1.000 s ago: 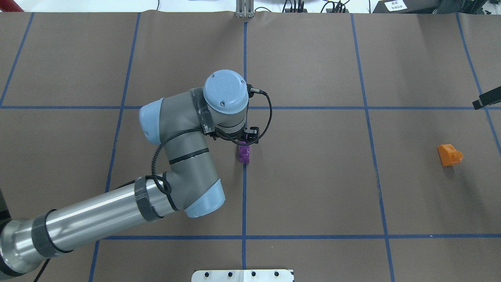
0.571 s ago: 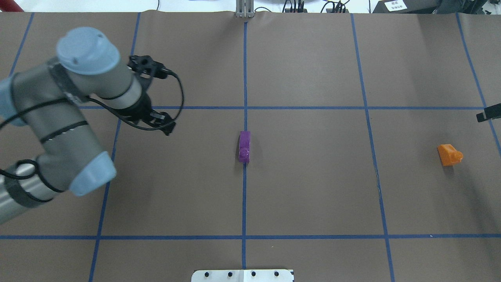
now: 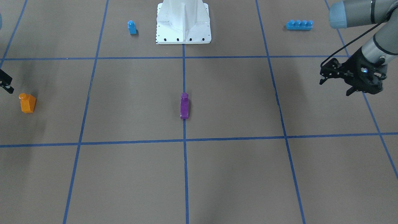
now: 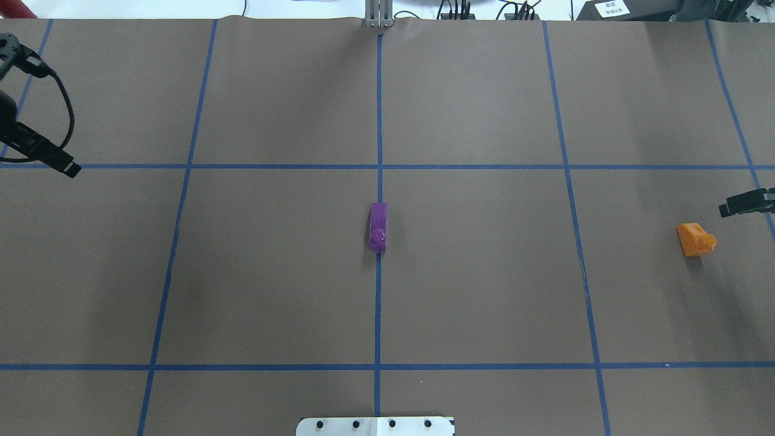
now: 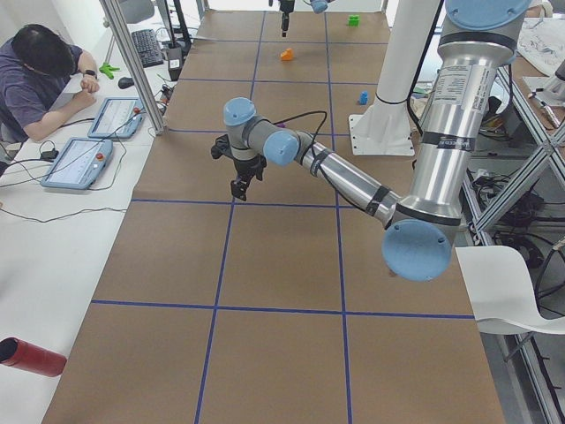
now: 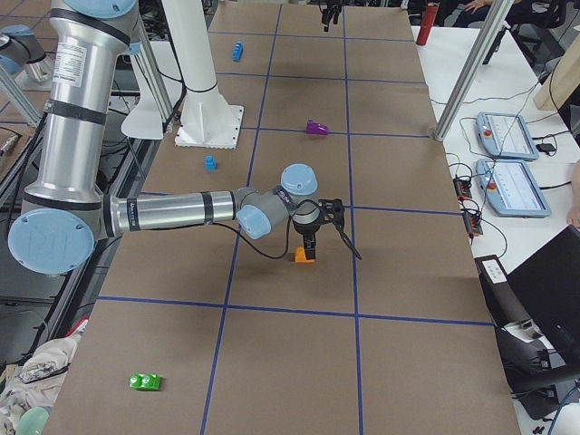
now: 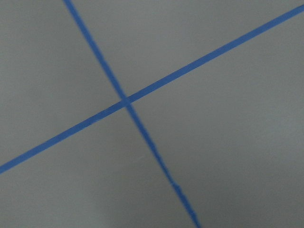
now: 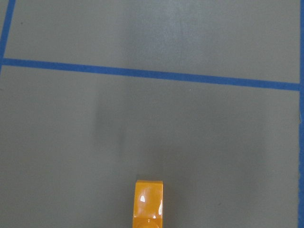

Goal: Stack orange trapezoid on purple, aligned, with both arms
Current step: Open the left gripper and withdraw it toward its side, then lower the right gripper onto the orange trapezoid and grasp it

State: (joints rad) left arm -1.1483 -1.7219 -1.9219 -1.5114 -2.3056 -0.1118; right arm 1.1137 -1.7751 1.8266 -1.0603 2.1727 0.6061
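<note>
My right gripper grabs the orange trapezoid by its long sides next, to stack it aligned on the purple brick (image 3: 184,106).
The purple brick (image 4: 379,226) stands alone on the table's centre line, also in the front view (image 3: 184,105) and the right view (image 6: 316,128). The orange trapezoid (image 4: 695,239) sits far right, stud outward, and far left in the front view (image 3: 27,103). My left gripper (image 3: 334,88) hangs open and empty at the far left, well away from the purple brick. My right gripper (image 6: 331,251) hovers just over the orange trapezoid (image 6: 304,255) with fingers apart. Only one of its fingers (image 4: 745,204) shows overhead. The right wrist view has the orange trapezoid (image 8: 148,204) at its bottom edge.
A small blue single-stud brick (image 3: 132,27) and a long blue four-stud brick (image 3: 299,24) lie near the robot's white base (image 3: 183,21). A green brick (image 6: 145,381) lies at the table's right end. An operator (image 5: 40,75) sits beside the table with tablets.
My left arm has swung away from the purple brick to the table's far left, leaving the brick standing. My right gripper has moved closer to the orange trapezoid.
</note>
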